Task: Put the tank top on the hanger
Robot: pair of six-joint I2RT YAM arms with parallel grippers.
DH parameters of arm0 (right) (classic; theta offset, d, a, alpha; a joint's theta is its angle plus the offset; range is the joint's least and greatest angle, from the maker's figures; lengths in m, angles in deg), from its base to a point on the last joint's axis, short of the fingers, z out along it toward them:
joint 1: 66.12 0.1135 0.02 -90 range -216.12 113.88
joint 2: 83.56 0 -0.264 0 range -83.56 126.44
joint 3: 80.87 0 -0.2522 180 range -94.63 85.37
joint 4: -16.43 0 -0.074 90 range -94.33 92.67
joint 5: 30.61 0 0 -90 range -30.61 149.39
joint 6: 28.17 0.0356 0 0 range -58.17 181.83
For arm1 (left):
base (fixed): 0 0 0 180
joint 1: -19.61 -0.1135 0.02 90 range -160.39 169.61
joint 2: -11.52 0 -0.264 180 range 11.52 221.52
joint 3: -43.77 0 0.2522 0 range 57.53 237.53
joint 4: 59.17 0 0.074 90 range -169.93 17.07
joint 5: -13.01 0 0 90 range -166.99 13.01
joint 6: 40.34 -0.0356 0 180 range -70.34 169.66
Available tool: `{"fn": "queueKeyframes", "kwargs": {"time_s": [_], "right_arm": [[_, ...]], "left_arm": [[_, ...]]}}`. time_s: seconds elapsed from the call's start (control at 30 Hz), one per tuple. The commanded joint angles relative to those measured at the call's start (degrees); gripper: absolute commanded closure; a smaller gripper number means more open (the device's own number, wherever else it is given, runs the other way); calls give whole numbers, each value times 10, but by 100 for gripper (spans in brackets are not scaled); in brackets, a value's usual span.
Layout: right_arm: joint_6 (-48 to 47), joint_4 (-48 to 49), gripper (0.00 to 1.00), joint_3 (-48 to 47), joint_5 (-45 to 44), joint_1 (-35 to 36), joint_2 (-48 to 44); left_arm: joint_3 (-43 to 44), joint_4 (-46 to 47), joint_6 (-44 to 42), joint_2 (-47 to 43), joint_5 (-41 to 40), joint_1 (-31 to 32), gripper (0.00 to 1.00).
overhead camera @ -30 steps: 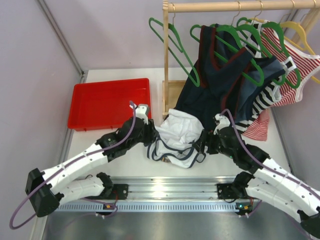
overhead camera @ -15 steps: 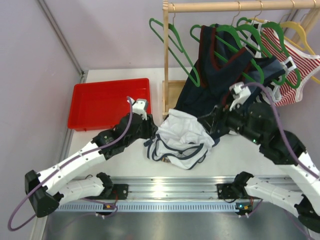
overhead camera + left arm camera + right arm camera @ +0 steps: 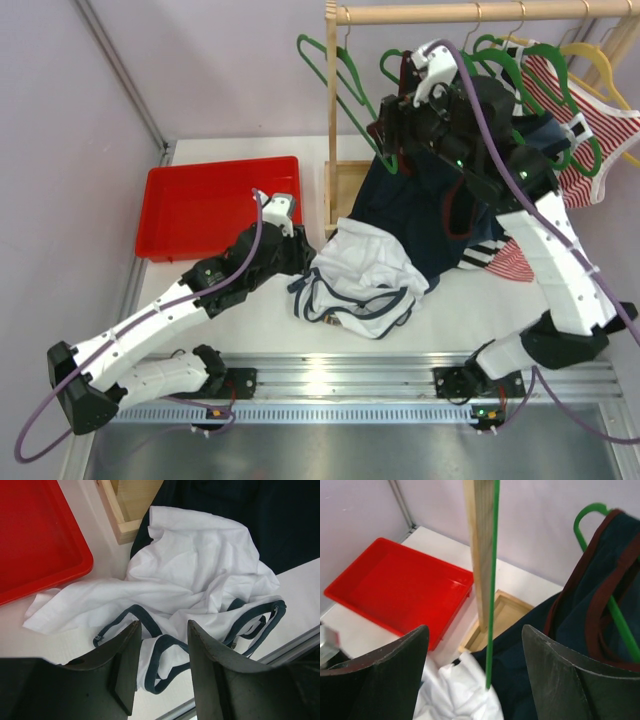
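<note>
I will next grab the empty green hanger near its end beside the navy top with my right gripper. The opposite end will stay free to go into the tank top.
The white tank top with navy trim lies crumpled on the table in front of the rack. My left gripper is at its left edge. In the left wrist view its open jaws straddle a loop of navy trim on the tank top. My right gripper is raised to the rack beside an empty green hanger. In the right wrist view the jaws are wide open, and the hanger's thin green bar runs between them untouched. The tank top shows below.
A red tray sits on the table at left. The wooden rack carries more green hangers, a dark navy top, a red-and-white striped top and a yellow hanger. The rack's post stands just behind the green bar.
My right arm lifted from the tank top on the table up to the rack, beside the empty green hanger. The left gripper stayed at the tank top's left edge.
</note>
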Motion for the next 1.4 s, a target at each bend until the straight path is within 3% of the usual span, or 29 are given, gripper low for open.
{"fn": "queueKeyframes", "kwargs": {"time_s": [0.0, 0.17, 0.33, 0.47, 0.57, 1.37], "right_arm": [[-54, 18, 25, -81, 35, -26, 66], [-73, 33, 24, -111, 62, -38, 119], [-78, 35, 27, -116, 35, -38, 153], [-71, 50, 39, -104, 33, -38, 153], [-69, 57, 42, -96, 28, -38, 149], [-62, 20, 46, -176, 61, -46, 210]], "left_arm": [[22, -2, -11, -8, 0, 2, 53], [24, -6, -15, -10, -1, 2, 53], [17, -14, -15, -19, -7, 2, 53], [8, -17, -10, -26, -7, 2, 53], [1, -19, -9, -32, -8, 1, 53], [-7, -12, -9, -30, -7, 1, 53]]}}
